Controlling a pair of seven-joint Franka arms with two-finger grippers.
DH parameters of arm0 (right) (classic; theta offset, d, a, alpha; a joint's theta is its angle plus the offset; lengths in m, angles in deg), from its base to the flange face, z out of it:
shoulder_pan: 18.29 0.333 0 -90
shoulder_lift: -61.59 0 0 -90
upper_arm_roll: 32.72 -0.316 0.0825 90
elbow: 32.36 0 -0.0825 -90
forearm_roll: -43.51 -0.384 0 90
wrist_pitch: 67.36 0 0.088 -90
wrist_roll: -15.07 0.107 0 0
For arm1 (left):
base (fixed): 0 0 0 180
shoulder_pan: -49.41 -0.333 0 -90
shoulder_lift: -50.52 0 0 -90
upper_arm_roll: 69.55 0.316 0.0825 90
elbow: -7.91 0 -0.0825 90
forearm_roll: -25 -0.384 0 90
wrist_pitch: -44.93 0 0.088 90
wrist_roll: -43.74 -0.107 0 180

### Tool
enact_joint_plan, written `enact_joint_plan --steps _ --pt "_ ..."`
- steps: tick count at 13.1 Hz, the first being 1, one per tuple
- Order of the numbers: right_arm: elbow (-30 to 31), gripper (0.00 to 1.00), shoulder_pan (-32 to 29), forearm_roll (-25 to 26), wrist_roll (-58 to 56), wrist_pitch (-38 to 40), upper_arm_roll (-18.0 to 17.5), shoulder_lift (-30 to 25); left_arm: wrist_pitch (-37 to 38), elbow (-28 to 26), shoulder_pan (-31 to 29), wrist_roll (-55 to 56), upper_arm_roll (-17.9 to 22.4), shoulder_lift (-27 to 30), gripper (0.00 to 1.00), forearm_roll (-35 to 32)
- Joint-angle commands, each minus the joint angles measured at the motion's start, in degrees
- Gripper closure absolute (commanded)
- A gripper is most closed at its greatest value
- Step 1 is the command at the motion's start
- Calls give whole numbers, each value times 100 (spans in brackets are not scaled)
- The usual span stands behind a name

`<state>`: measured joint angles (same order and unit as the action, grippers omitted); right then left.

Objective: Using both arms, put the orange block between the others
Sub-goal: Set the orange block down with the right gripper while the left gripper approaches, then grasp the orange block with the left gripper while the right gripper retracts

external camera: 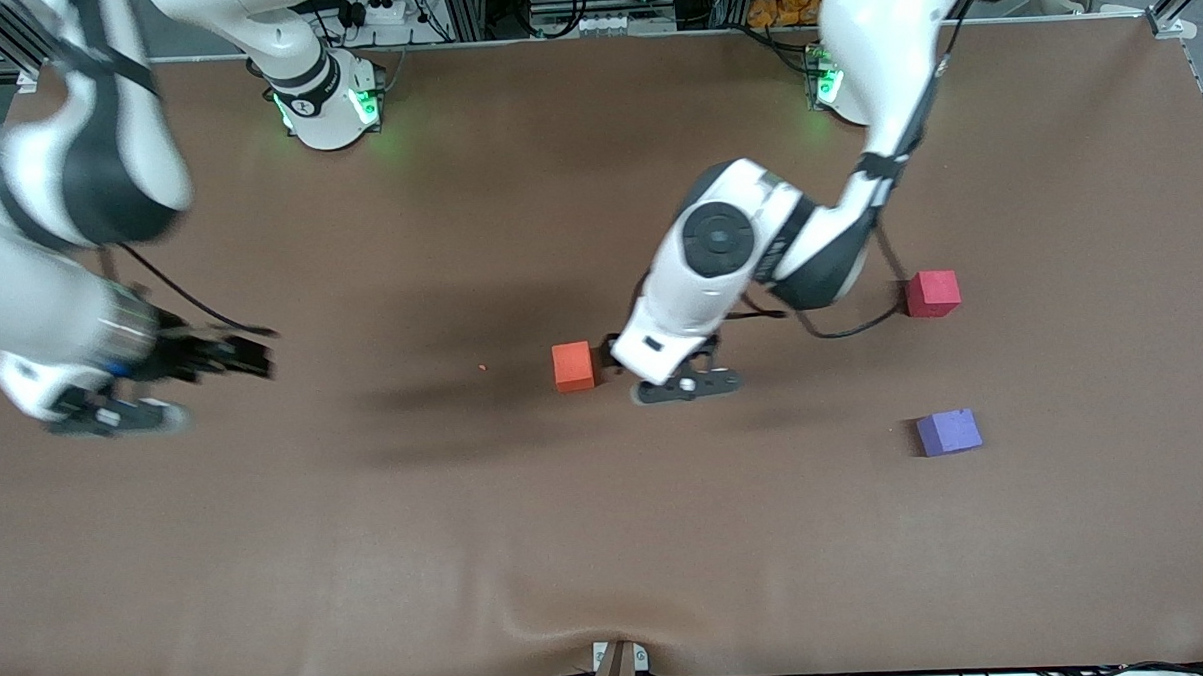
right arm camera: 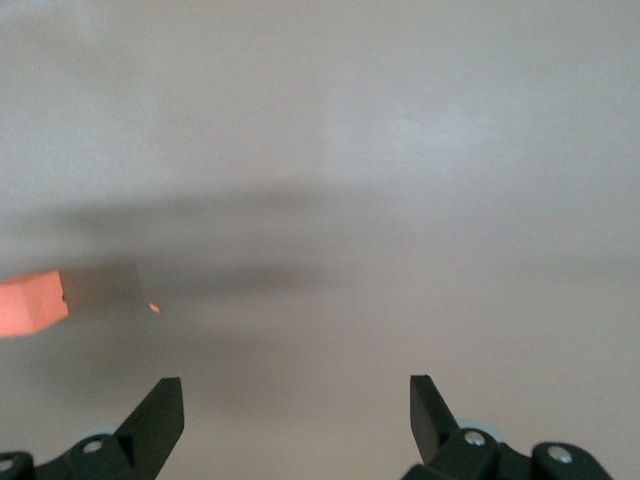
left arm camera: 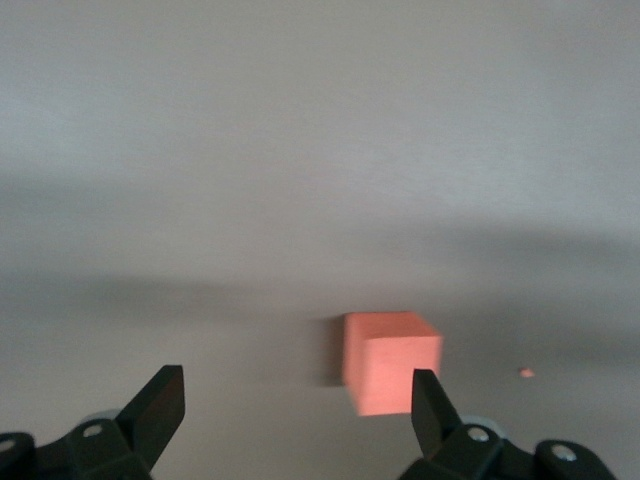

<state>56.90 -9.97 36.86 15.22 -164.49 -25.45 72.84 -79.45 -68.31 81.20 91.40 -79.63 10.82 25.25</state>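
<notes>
The left gripper grabs the orange block (external camera: 573, 366) by two opposite sides next, to set it between the others.
The orange block (external camera: 573, 366) lies on the brown table near its middle. My left gripper (external camera: 610, 356) hangs low right beside it, on the side toward the left arm's end of the table. It is open and holds nothing. In the left wrist view the orange block (left arm camera: 392, 362) sits just ahead of the left gripper (left arm camera: 297, 395), close to one fingertip (left arm camera: 428, 400) and not between the jaws. The pinkish-red cube (external camera: 932, 293) and purple cube (external camera: 949, 432) stand apart toward the left arm's end. My right gripper (external camera: 260, 355) is open and empty over the right arm's end; its wrist view shows the right gripper (right arm camera: 295, 395) and the orange block (right arm camera: 30, 303) at the edge.
A tiny orange crumb (external camera: 482, 366) lies on the table between the orange block and the right gripper. The left arm's forearm and cable (external camera: 841, 330) hang over the table close to the pinkish-red cube. Bare table surface (external camera: 608, 538) stretches toward the front camera.
</notes>
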Motion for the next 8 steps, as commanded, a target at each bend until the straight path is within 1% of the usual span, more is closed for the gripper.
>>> enact_joint_plan --steps 1,3,5,8 --pt "338 0 -488 102 -331 473 -138 -754 -506 396 238 165 76 -494 0 -7" --pt "320 0 -586 356 -305 852 -129 -1062 -911 475 598 523 294 -792 0 -7" --pt "250 0 -639 393 -130 1125 -129 -1186 -1175 485 950 683 646 -1004 0 1" --pt "153 0 -639 393 485 1450 -147 -1458 -1203 476 1056 666 683 -1189 0 -7"
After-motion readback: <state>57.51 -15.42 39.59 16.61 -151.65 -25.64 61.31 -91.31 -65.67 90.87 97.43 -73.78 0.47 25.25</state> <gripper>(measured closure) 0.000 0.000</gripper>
